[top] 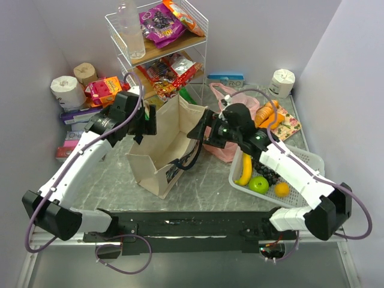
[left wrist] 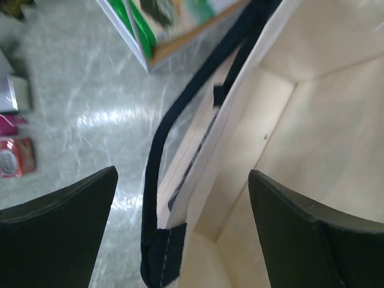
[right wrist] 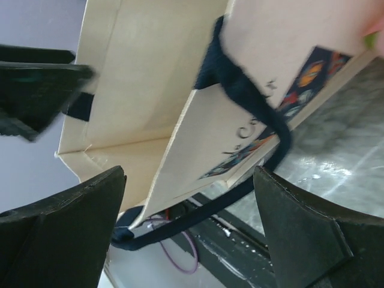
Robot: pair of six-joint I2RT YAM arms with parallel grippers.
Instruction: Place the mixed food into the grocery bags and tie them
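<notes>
The fingers of my right gripper stop short of the strap's sewn end in the right wrist view, so the gripper should move about 4 cm down and about 2 cm to the left before it closes on the bag's top edge.
The beige canvas tote [top: 157,157] stands open in the middle of the table. My left gripper [top: 147,123] is open at its left rim. In the left wrist view that rim and the dark strap [left wrist: 157,156] lie between the spread fingers of the left gripper [left wrist: 183,198], untouched. My right gripper [top: 203,131] is open at the tote's right rim, and in the right wrist view the right gripper [right wrist: 189,192] straddles the other strap [right wrist: 252,102]. The pink bag [top: 233,96] lies behind the right arm. A banana [top: 245,170], green apple [top: 259,184], orange [top: 281,189] and grapes [top: 268,174] sit in a white basket [top: 309,161].
A wire shelf [top: 201,36] at the back holds a clear bottle [top: 131,30], a purple packet [top: 159,24], an orange packet [top: 183,17] and red packets [top: 171,72]. Toilet-paper rolls [top: 67,90] and boxes stand at the left, with another roll [top: 282,82] at the back right.
</notes>
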